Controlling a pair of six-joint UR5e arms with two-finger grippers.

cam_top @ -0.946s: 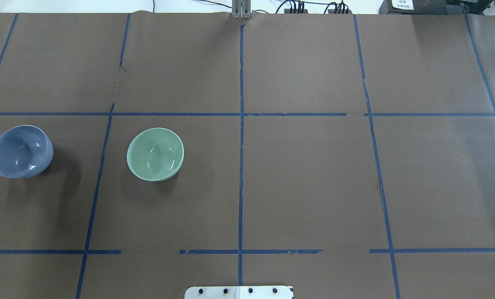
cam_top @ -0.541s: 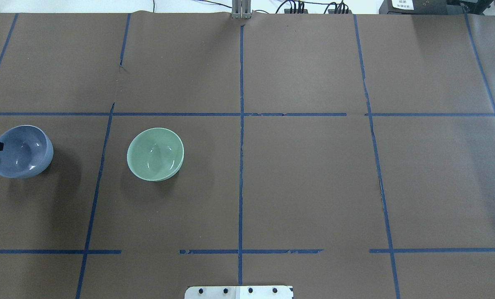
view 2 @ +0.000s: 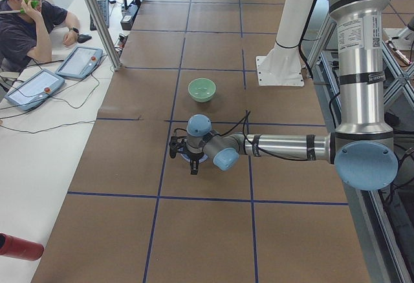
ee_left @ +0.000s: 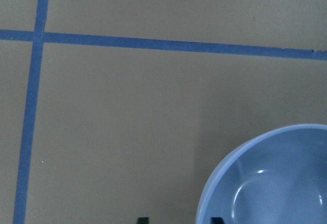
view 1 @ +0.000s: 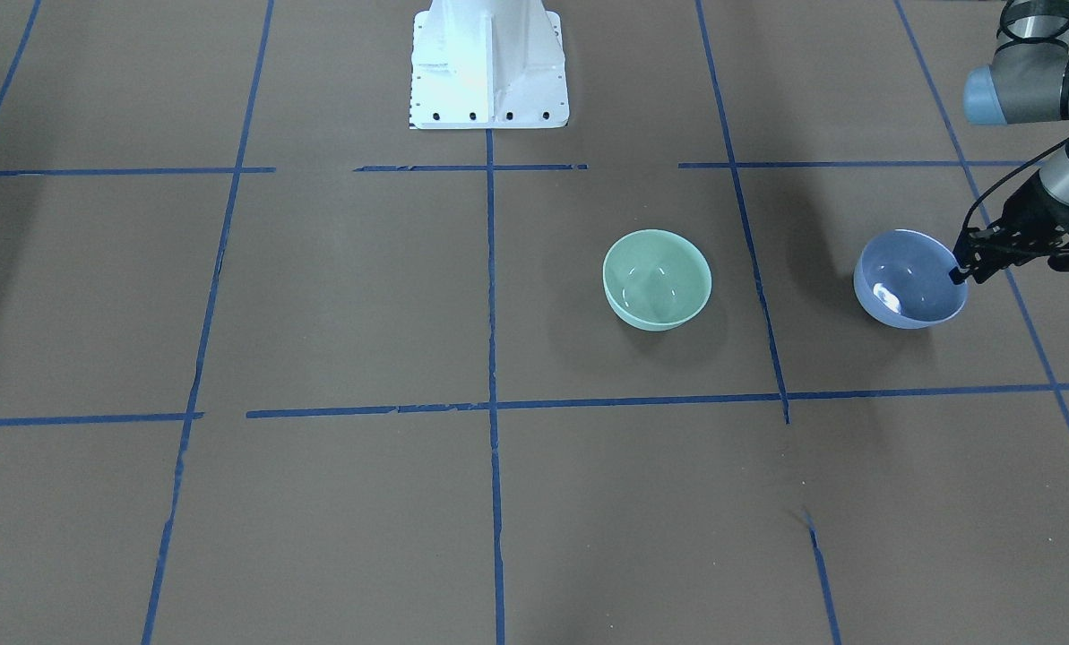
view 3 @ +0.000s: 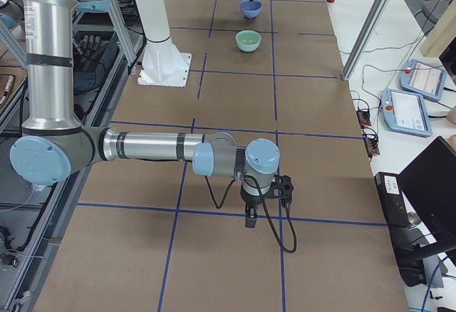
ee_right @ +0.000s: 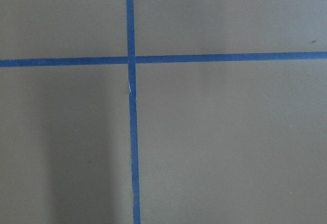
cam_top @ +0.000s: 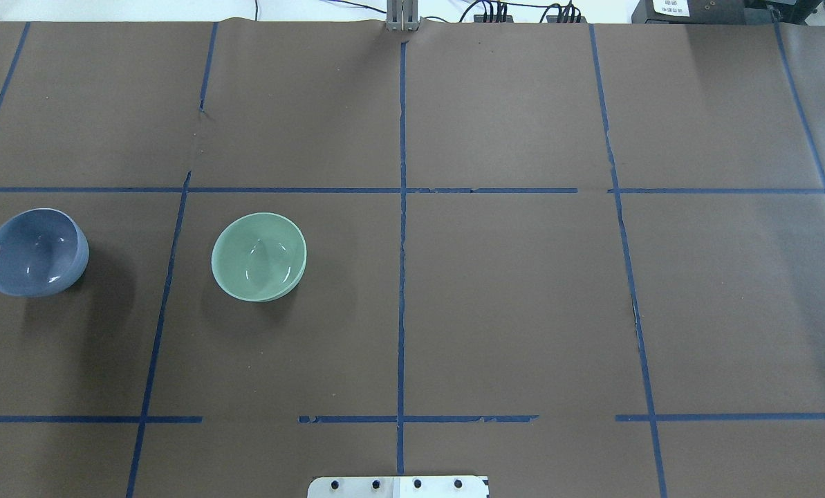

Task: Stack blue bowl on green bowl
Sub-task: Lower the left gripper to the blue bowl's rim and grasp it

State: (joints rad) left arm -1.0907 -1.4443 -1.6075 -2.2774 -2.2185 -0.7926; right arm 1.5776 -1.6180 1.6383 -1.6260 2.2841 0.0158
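Observation:
My left gripper should grab the blue bowl by its rim [view 1: 955, 269] next. Then the blue bowl can be stacked on the green bowl [view 1: 657, 279].
The blue bowl [view 1: 906, 282] stands upright on the brown table cover at the robot's far left; it also shows in the overhead view [cam_top: 39, 252] and the left wrist view [ee_left: 276, 183]. My left gripper [view 1: 960, 271] is closing at the bowl's outer rim, and its fingertips [ee_left: 217, 219] straddle the rim edge. The green bowl [view 1: 657, 279] stands upright and empty about two bowl widths toward the table's middle [cam_top: 258, 256]. My right gripper [view 3: 260, 209] hangs open over bare table at the far right end.
Blue tape lines [cam_top: 402, 207] divide the brown cover into squares. The robot's white base plate [view 1: 489, 63] stands at the near middle edge. A seated operator [view 2: 26, 11] and tablets [view 2: 77, 60] are beyond the table's far side.
My left gripper has come in from the overhead view's left edge to the blue bowl's left rim, then come down and begun to close. Both bowls have stayed in place.

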